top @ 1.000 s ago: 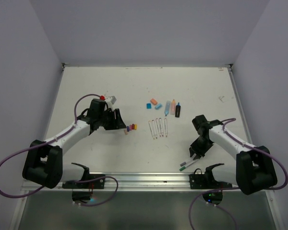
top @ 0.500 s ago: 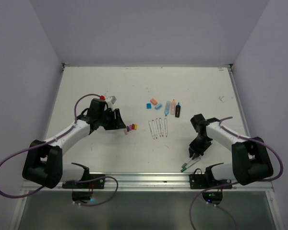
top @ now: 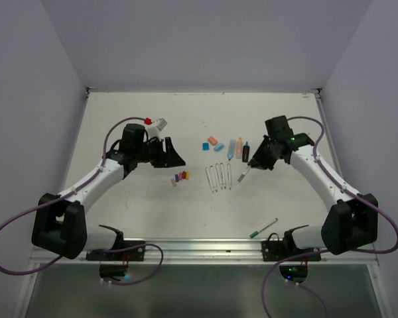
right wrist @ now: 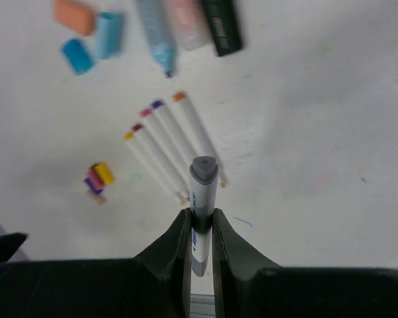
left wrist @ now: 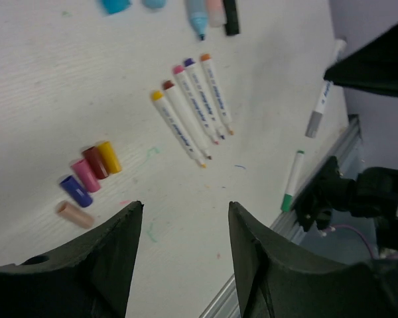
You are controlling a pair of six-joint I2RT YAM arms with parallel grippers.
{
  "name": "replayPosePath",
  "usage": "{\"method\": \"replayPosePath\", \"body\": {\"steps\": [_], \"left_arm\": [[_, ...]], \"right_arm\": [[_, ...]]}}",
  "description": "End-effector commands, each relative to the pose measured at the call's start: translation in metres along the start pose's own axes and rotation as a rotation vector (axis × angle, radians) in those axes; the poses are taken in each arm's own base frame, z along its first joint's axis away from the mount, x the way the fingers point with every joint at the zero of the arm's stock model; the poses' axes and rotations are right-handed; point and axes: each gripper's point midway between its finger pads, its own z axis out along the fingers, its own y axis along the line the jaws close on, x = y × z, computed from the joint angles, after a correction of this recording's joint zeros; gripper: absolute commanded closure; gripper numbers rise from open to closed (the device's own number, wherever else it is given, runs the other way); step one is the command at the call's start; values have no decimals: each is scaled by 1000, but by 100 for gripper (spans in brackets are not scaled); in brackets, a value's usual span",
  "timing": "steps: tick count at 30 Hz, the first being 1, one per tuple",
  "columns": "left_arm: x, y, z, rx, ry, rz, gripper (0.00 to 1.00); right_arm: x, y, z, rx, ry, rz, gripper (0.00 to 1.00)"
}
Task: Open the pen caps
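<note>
My left gripper will grab the pen's grey cap next and leave the white body of the pen to my right gripper, so the pen can be pulled open.
My right gripper is shut on a thin white pen, held above the table with its grey cap pointing away from the fingers. From above, that right gripper hangs just right of a row of uncapped white pens. Several loose pen caps in yellow, red, pink, purple and beige lie in a cluster. My left gripper hovers open and empty above the table near them. From above, the left gripper sits up-left of the caps. A green-capped pen lies near the front rail.
Blue, orange and black highlighters lie behind the pens, with their loose blue and orange caps to the left. A metal rail runs along the table's near edge. Small pen marks dot the white table.
My right gripper closed on the grey-capped pen near the front rail, lifted it and carried it back and left beside the pen row. The left gripper shifted slightly back and right.
</note>
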Motion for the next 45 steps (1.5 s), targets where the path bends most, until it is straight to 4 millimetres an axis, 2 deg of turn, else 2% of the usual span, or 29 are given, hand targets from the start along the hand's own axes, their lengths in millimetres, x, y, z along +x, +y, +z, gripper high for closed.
{"method": "replayPosePath", "body": {"steps": [1, 2, 5, 7, 10, 15, 22, 30, 33, 36, 37, 38, 39, 42, 43, 45], "left_arm": [[-22, -72, -8, 353, -12, 79, 41], [-25, -96, -11, 458, -21, 147, 40], [-17, -126, -7, 566, 26, 168, 38], [-10, -134, -2, 590, 60, 126, 36], [-7, -148, -1, 656, 57, 121, 35], [-5, -151, 2, 666, 83, 103, 34], [1, -147, 9, 642, 100, 87, 35], [0, -152, 11, 649, 104, 84, 40], [2, -152, 11, 651, 109, 83, 48], [5, -152, 11, 654, 119, 81, 71], [5, -151, 11, 655, 121, 82, 88], [5, -152, 11, 656, 121, 87, 97], [6, -151, 11, 653, 122, 86, 100], [6, -151, 9, 650, 117, 92, 100], [6, -151, 10, 648, 117, 90, 100], [5, -152, 9, 651, 117, 92, 100]], "right_arm": [[-16, 79, -33, -348, -24, -195, 100], [-5, 97, -44, -456, 43, -231, 100], [4, 135, -64, -650, 80, -288, 100], [10, 154, -76, -742, 75, -324, 100], [20, 168, -86, -808, 95, -358, 100], [31, 177, -90, -841, 109, -372, 100], [32, 183, -95, -863, 97, -351, 100], [38, 188, -91, -860, 104, -347, 100], [38, 188, -90, -857, 94, -342, 100], [38, 189, -91, -862, 91, -341, 100], [37, 190, -92, -863, 90, -338, 100], [37, 189, -91, -861, 90, -338, 100], [36, 190, -91, -862, 85, -339, 100], [38, 188, -87, -859, 93, -346, 79], [40, 188, -88, -865, 104, -354, 65], [44, 187, -86, -869, 118, -361, 59]]}}
